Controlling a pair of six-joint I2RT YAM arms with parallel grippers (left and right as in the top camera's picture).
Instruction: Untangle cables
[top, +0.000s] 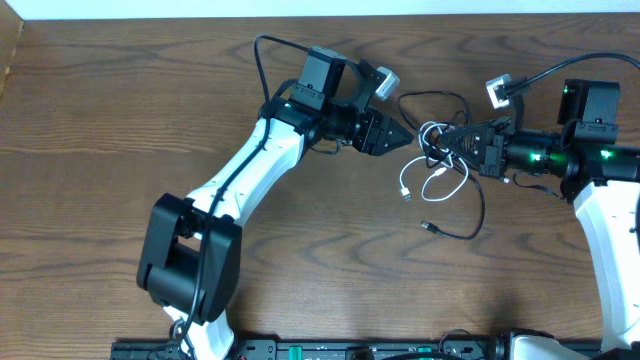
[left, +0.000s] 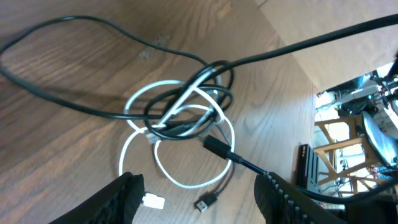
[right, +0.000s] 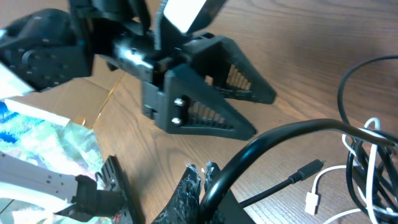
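Observation:
I will next untangle the white cable from the black cable (top: 474, 222), so my left gripper will grab the white cable by its loop (top: 428, 197), which leaves the plug ends free.
The black cable (top: 474, 222) and the shorter white cable (top: 405, 180) lie knotted together on the wooden table between my two grippers. In the left wrist view the tangle's black loops (left: 62, 101) and white loops (left: 180, 182) lie just ahead, with both plug ends between the fingers. My left gripper (top: 398, 136) (left: 202, 208) is open and empty, just left of the tangle. My right gripper (top: 452, 142) (right: 204, 177) is shut on the black cable (right: 298, 129), which rises in a slack curve from the knot. The white cable (right: 333, 179) lies to its right.
The table's far edge (top: 200, 18) runs along the top of the overhead view. The left arm (top: 250, 165) crosses the table's middle left, the right arm (top: 600, 210) stands along the right side. The left gripper (right: 249, 112) faces the right wrist camera closely.

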